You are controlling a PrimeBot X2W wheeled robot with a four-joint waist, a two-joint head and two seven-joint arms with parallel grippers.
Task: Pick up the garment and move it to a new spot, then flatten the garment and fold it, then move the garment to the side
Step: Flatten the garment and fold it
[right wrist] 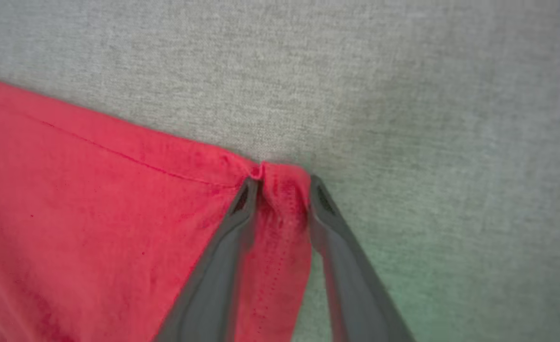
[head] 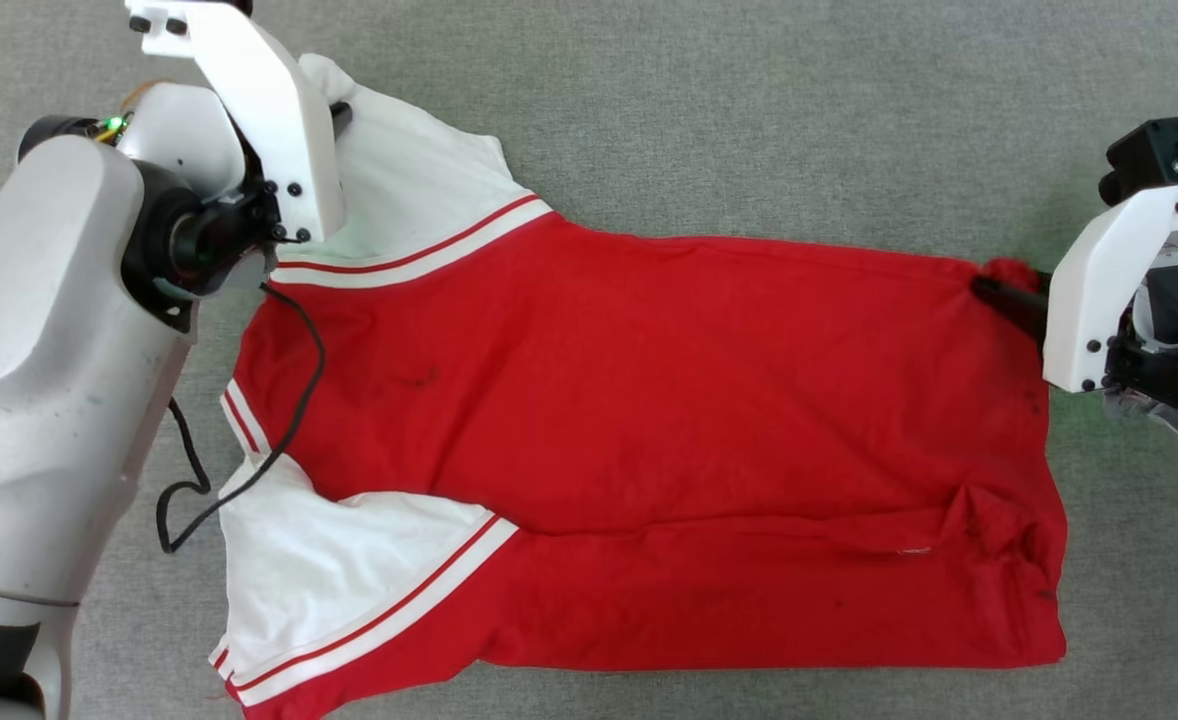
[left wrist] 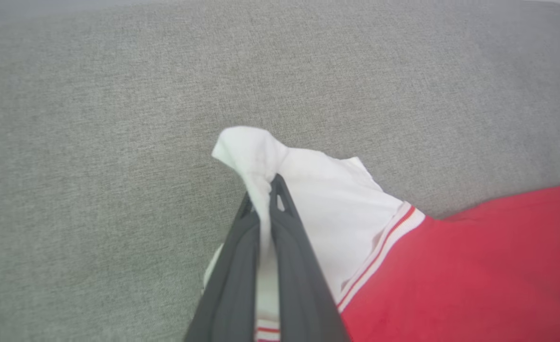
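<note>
My right gripper grips the red garment by its bunched hem corner [head: 1005,276] [right wrist: 284,182] next, to fold the garment.
The red garment [head: 649,420] lies spread flat on the grey fabric surface, plain side up, with its white sleeves [head: 329,560] toward the left and the number print hidden. My left gripper [head: 337,112] is shut on the far white sleeve [left wrist: 308,190], and a fold of white cloth is pinched between its fingers [left wrist: 287,237]. My right gripper [head: 994,290] is at the garment's far right hem corner [right wrist: 282,190]. Its jaws stand apart on either side of the bunched red corner, so the right gripper [right wrist: 284,187] is open.
The grey fabric surface [head: 749,120] stretches around the garment on all sides. A black cable [head: 299,400] from my left arm hangs over the garment's collar end. A small wrinkle [head: 979,520] sits near the right hem.
</note>
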